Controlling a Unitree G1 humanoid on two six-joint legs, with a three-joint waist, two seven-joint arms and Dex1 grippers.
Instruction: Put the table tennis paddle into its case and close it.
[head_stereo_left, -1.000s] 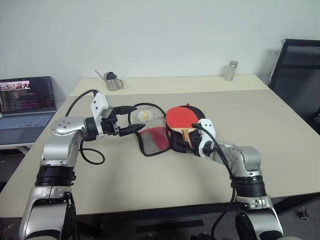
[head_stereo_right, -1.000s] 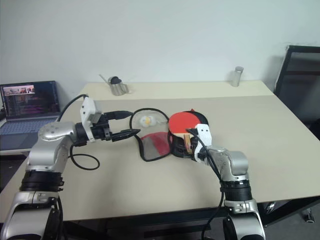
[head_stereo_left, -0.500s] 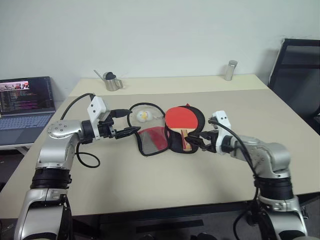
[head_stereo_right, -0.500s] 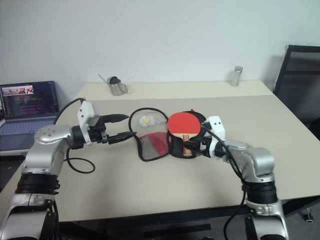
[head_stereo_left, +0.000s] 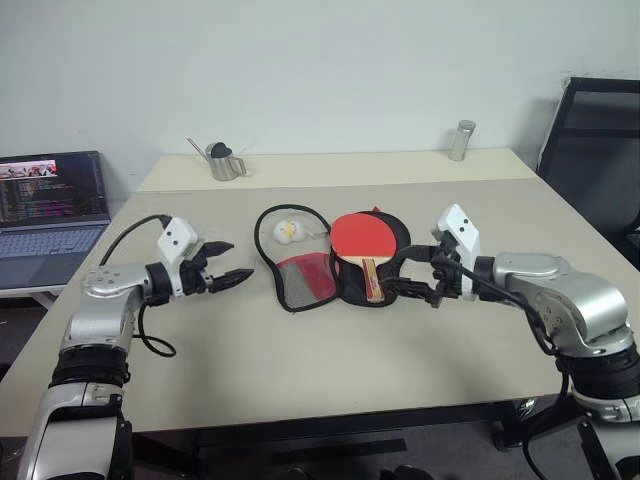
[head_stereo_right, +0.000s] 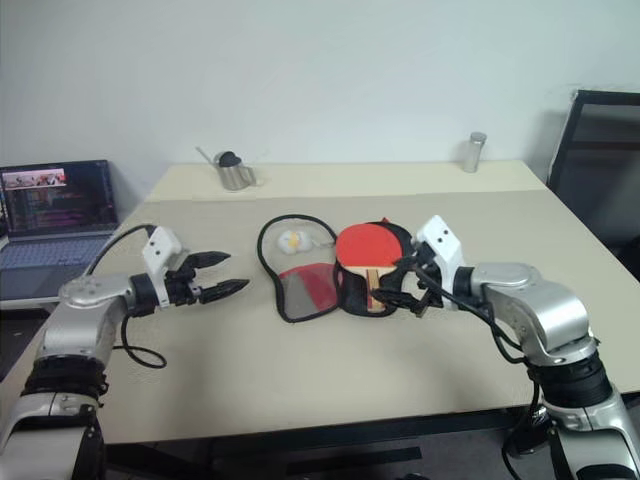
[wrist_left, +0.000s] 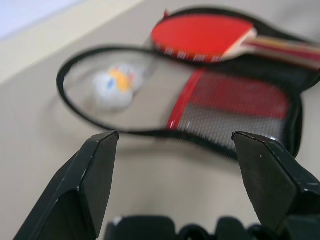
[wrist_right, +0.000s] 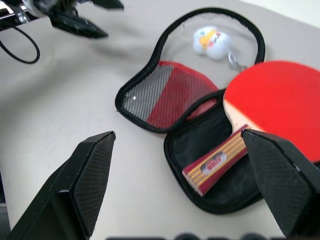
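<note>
The red-and-mesh flap (head_stereo_left: 278, 276) should be pushed up and over next from beneath with my left gripper, so that the case can be closed over the paddle (head_stereo_left: 358, 236).
The case (head_stereo_left: 305, 272) lies open on the table, its mesh and red flap spread to the left. The paddle (head_stereo_left: 358, 236) rests red face up on the case's black half (wrist_right: 210, 150), with its striped handle (wrist_right: 214, 164) pointing toward the table's front edge. My left gripper (head_stereo_left: 240, 260) hovers open to the left of the flap, apart from it, with nothing between its fingers. My right gripper (head_stereo_left: 395, 277) is open just right of the handle, and its fingers hold nothing. The other gripper's fingers (wrist_right: 75, 22) show in the right wrist view.
A small white toy with a key ring (head_stereo_left: 286, 231) lies inside the flap's round loop. A metal watering can (head_stereo_left: 225, 162) and a metal cylinder (head_stereo_left: 461, 141) stand at the far edge of the table (head_stereo_left: 300, 370). A laptop (head_stereo_left: 50, 215) sits to the left, a black chair (head_stereo_left: 595, 130) to the right.
My left gripper drew back to the left and lower, away from the flap. My right gripper lifted off the handle, rolled and backed off to the right. Paddle and case stayed put.
</note>
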